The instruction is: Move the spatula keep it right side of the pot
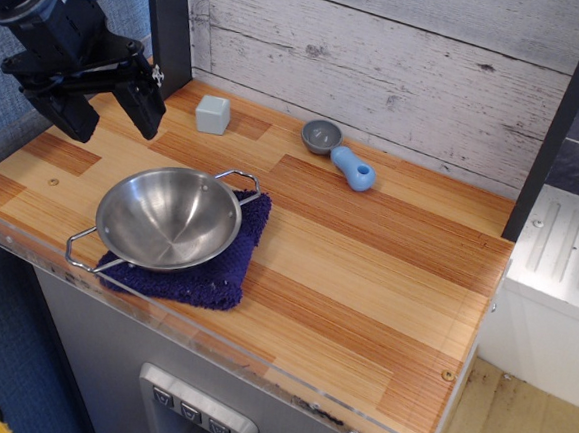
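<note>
Next, my gripper takes hold of the spoon by its chunky light-blue handle [352, 168] to put the spoon down beside the steel pot [169, 217].
The spoon [339, 152] lies on the wooden table near the back wall, its round grey head to the left and its chunky light-blue handle pointing right and forward. The shiny steel pot [169, 217] with two wire loop handles sits on a dark blue cloth [205, 270] at the front left, empty. My gripper [112, 117] hangs above the table's back left corner, left of the pot's far side and well away from the spoon. Its two black fingers are spread apart with nothing between them.
A pale grey-green cube [213, 114] stands near the back wall between the gripper and the spoon. A dark post [169, 27] rises at the back left. The wooden table [365, 283] has a clear plastic edge at the front.
</note>
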`<state>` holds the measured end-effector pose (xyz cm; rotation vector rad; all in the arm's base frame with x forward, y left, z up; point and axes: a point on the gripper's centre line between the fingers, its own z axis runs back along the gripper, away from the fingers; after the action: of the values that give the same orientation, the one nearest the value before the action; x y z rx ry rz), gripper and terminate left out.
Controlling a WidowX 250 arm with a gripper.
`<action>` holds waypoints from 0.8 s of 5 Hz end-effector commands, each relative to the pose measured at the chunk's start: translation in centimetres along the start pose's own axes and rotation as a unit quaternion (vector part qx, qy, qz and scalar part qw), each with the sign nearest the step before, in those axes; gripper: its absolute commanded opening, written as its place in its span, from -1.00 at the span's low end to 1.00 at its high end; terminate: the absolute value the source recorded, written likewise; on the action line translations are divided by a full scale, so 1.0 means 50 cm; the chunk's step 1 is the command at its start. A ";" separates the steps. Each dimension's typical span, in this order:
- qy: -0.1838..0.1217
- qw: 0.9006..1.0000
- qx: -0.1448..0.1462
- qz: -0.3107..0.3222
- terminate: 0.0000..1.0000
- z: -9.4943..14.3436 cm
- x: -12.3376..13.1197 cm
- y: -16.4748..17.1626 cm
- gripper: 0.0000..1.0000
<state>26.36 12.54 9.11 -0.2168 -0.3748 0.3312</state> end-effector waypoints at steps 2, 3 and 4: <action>-0.008 1.000 0.000 0.002 -1.00 -0.004 0.000 -0.020 1.00; -0.023 1.000 -0.001 0.006 -1.00 -0.010 0.008 -0.050 1.00; -0.029 0.999 -0.038 0.011 -1.00 -0.033 0.030 -0.098 1.00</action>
<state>29.28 7.78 8.22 -0.3033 -0.4028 0.3605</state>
